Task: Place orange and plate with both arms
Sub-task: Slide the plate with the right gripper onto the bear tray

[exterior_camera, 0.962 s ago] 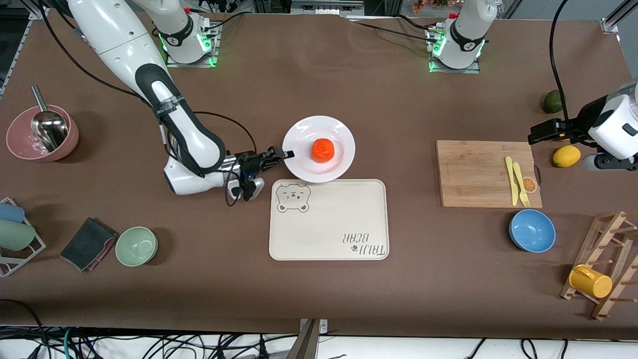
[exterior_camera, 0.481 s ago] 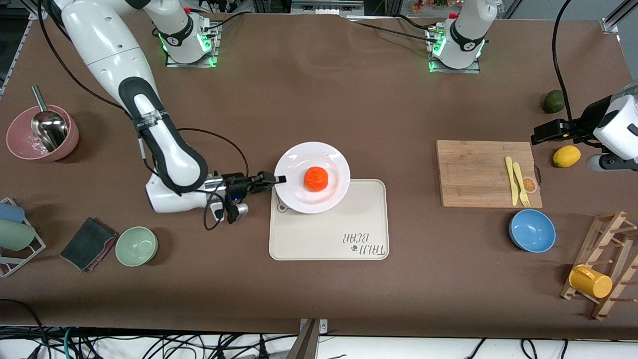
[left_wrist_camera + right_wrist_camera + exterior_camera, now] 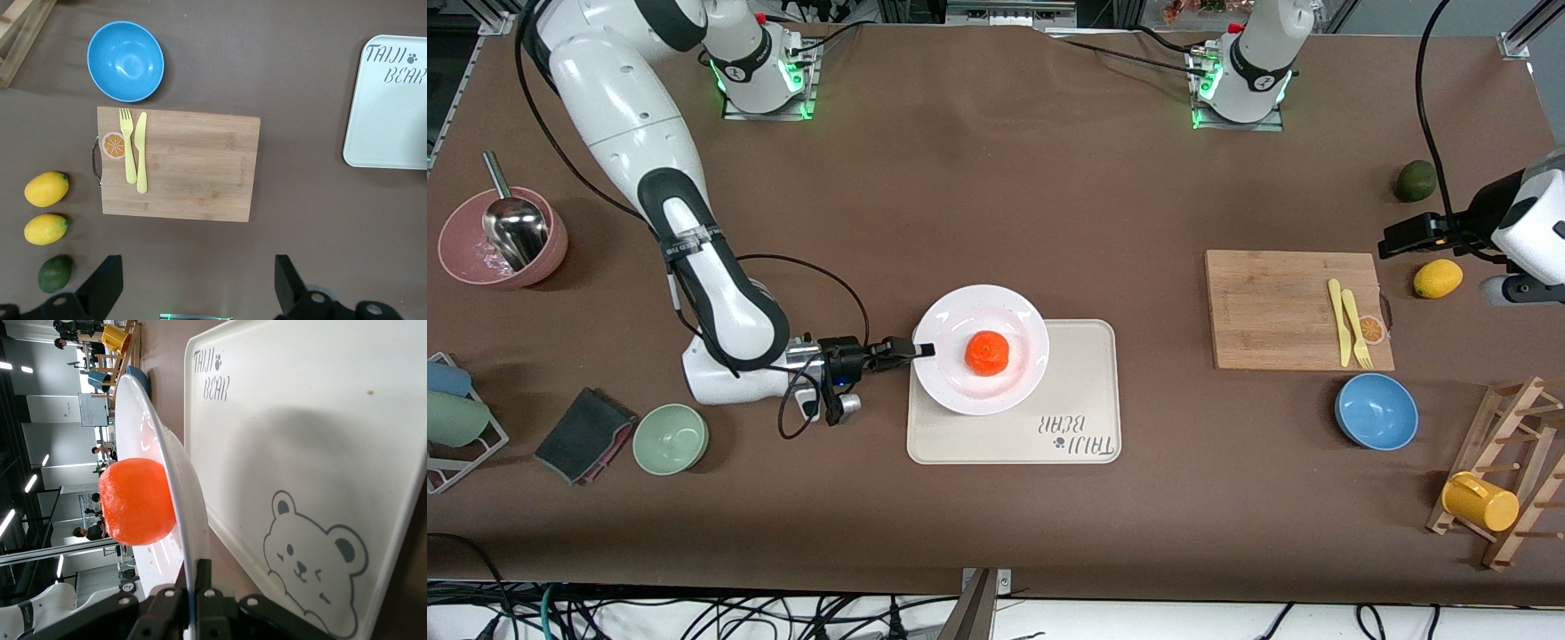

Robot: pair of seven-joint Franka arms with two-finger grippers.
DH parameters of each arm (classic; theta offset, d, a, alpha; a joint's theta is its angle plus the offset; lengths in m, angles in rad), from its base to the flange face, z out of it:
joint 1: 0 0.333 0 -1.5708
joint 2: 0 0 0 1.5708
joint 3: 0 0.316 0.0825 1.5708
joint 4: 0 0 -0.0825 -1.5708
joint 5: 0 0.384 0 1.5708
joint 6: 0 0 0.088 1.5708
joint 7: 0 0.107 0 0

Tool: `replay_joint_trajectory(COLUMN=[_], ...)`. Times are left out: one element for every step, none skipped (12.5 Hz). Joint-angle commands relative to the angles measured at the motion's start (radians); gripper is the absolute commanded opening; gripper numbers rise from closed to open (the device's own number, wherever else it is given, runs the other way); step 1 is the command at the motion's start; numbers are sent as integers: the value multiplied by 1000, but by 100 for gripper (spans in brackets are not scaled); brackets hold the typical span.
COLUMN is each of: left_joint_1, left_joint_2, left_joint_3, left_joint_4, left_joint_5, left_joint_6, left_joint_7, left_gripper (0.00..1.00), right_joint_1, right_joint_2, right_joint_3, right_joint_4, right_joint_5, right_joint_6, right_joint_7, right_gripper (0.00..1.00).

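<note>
The plate overhangs the cream tray's rim, so my right gripper next lowers the white plate (image 3: 964, 394) toward the tray's middle before it releases the plate.
The white plate (image 3: 964, 394) carries the orange (image 3: 987, 353) at its middle. My right gripper (image 3: 923, 349) is shut on the plate's rim at the side toward the right arm's end of the table. The plate hangs just over the cream tray (image 3: 1080, 373), covering its bear-drawing corner. In the right wrist view the fingers pinch the thin rim of the plate (image 3: 183, 513), with the orange (image 3: 137, 501) in it and the tray (image 3: 300, 440) below. My left gripper (image 3: 1409, 236) waits open and empty over the table beside the cutting board, its fingers wide apart (image 3: 198, 287).
A wooden cutting board (image 3: 1294, 307) with a yellow fork and knife lies toward the left arm's end, near a blue bowl (image 3: 1376, 411), a lemon (image 3: 1437, 278) and a dark green fruit (image 3: 1414, 180). A green bowl (image 3: 671, 438) and a dark cloth (image 3: 583, 434) lie near my right arm.
My right gripper has carried the plate with the orange toward the front camera, from the bare table to over the tray's bear corner. The left arm has barely moved.
</note>
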Motion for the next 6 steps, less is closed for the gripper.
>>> replay_joint_trajectory(left_joint_1=[5,5,5,5,5,4], left_joint_2=[-3,-4,-4,-3,-4,-4], left_joint_3=[2,2,2,2,2,2], left_joint_4=[6,6,6,6,6,6], left_joint_5=[-24,-24,-24,-24,-24,-24], left_joint_6=[-3,-3,-3,-3,-3,-3], left_joint_7=[19,19,19,19,19,19], left_gripper=[100,100,100,100,100,100], right_joint_1=[41,56,76,92,104,118], right_joint_2=[49,60,81,109,126,129], right_joint_3=[13,13,13,13,13,13], right_joint_4=[71,71,92,118,134,141], right_joint_5=[11,34,51,52,52,54], right_joint_6=[33,73,111,150,184,214], right_joint_7=[37,37,37,37,37,37], right_gripper=[0,0,0,0,0,0])
